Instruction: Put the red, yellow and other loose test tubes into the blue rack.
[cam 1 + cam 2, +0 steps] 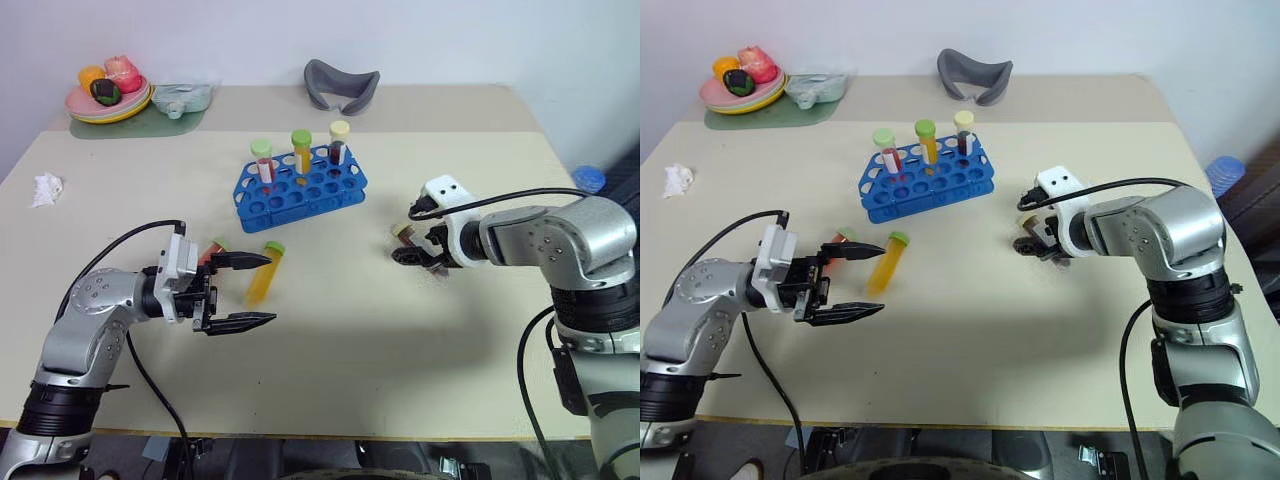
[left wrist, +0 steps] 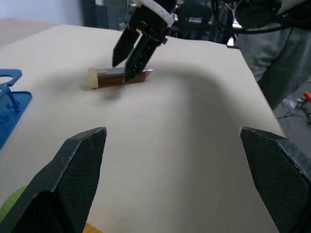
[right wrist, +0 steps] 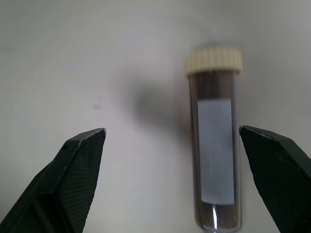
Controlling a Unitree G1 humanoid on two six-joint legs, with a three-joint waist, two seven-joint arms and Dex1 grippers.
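I will next grab the brown tube around the middle of its body with my right gripper. That leaves the brown tube's rounded bottom [image 3: 219,223] free to go into the blue rack.
The blue rack [image 1: 300,188] stands mid-table with three capped tubes upright in it. Two loose tubes lie by my left gripper [image 1: 268,290], which is open and level. One is a yellow tube [image 1: 264,275] with a green cap, just beyond the fingertips. The other is a red tube [image 1: 212,250], partly hidden behind the upper finger. To the right of the rack lies a brown tube [image 3: 214,145] with a cream cap. My right gripper [image 3: 172,132] hangs open right over it, pointing down. The tube lies between the fingers, which are not touching it.
A plate of toy fruit [image 1: 108,95], a teal dish [image 1: 182,98] and a grey curved piece [image 1: 342,85] sit along the far edge. Crumpled paper [image 1: 46,188] lies at the far left. A blue object [image 1: 589,178] sits off the table's right edge.
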